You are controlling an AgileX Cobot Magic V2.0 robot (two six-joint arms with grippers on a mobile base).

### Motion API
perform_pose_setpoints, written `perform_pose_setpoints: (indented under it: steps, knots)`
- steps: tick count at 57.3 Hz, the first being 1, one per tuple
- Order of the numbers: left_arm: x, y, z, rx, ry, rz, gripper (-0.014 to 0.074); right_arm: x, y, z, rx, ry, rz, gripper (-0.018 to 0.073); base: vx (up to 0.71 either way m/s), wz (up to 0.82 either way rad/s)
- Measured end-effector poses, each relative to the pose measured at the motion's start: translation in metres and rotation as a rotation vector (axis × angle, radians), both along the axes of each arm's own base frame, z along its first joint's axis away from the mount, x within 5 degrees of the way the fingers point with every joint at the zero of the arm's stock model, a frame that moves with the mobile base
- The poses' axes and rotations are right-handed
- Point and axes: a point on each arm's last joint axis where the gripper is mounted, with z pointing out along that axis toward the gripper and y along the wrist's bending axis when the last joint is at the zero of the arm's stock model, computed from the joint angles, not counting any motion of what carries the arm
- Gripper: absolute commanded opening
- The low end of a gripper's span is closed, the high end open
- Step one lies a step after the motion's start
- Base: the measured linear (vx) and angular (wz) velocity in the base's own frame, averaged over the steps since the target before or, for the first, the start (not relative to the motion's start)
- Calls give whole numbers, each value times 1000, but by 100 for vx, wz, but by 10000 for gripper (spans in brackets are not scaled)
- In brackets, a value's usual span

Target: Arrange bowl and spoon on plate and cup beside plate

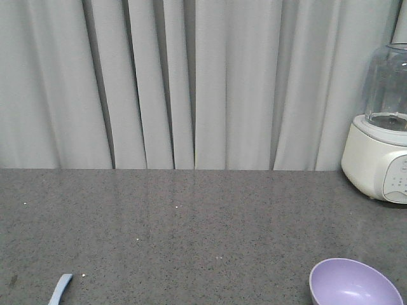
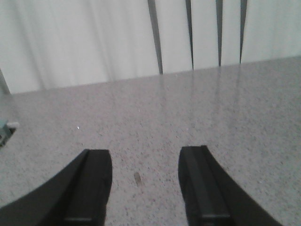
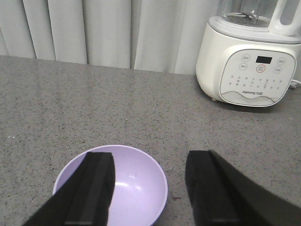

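I need to arrange the spoon with the lavender bowl (image 1: 355, 283) on the plate, so I should next grab the pale blue spoon by its handle (image 1: 60, 289) with my left gripper.
The lavender bowl (image 1: 355, 283) sits upright and empty at the bottom right of the front view. In the right wrist view the bowl (image 3: 136, 183) lies under my right gripper (image 3: 151, 160), which is open; the left finger hangs over the bowl's inside and the right finger stands outside its right rim. The tip of the pale blue spoon (image 1: 61, 289) shows at the bottom left edge of the front view. My left gripper (image 2: 145, 157) is open over bare countertop, holding nothing. The plate and the cup are out of view.
A white blender (image 1: 380, 124) with a clear jug stands at the back right of the grey speckled countertop (image 1: 191, 222); the blender (image 3: 251, 56) is beyond the bowl. Grey curtains (image 1: 191, 82) hang behind the counter's far edge.
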Motion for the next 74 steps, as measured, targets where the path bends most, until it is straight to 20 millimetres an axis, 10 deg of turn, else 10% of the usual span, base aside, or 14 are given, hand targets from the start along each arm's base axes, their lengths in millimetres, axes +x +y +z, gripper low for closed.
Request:
perform_pose_setpoints:
  steps: [31, 50, 74]
  knots:
    - [111, -28, 56, -101, 319, -189, 433, 0, 0, 0, 0, -2, 0, 445, 0, 0]
    - [172, -58, -21, -145, 722, -198, 433, 0, 0, 0, 0, -3, 0, 445, 0, 0]
    - [198, -56, -81, -93, 919, -104, 433, 0, 0, 0, 0, -2, 0, 445, 0, 0]
